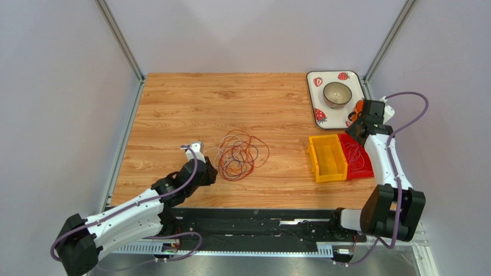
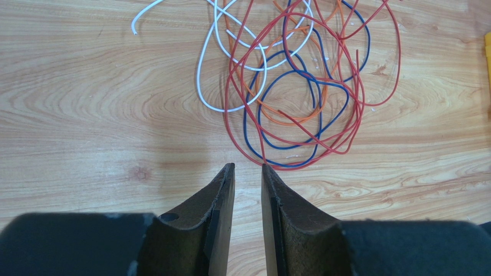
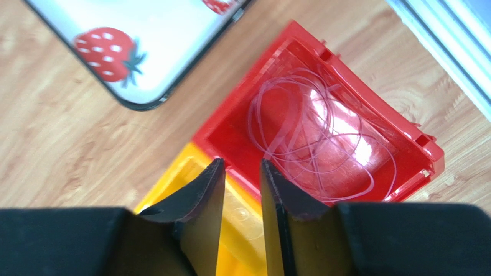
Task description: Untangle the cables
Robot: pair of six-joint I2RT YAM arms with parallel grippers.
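I will next grip the thin red cable [image 1: 226,177] [image 2: 249,157] in the tangle with my left gripper, and pulling it away should leave the blue and orange cables on the tabletop.
The cables [image 1: 239,154] lie in one tangled pile of loops at the table's middle. In the left wrist view the tangle [image 2: 299,98] shows red, blue [image 2: 288,148], orange [image 2: 288,122] and white [image 2: 199,75] wires crossing each other. My left gripper [image 2: 248,168] is just short of the pile's near edge, jaws a narrow gap apart and empty; it also shows in the top view [image 1: 210,171]. My right gripper [image 3: 241,164] hangs over the yellow and red bins, slightly open and empty. A thin pale wire coil [image 3: 323,138] lies in the red bin [image 3: 357,75].
A yellow bin [image 1: 314,161] and the red bin [image 1: 347,150] stand side by side at the right. A strawberry-print tray [image 1: 316,95] with a bowl [image 1: 337,94] sits at the back right. Metal frame posts stand at the back corners.
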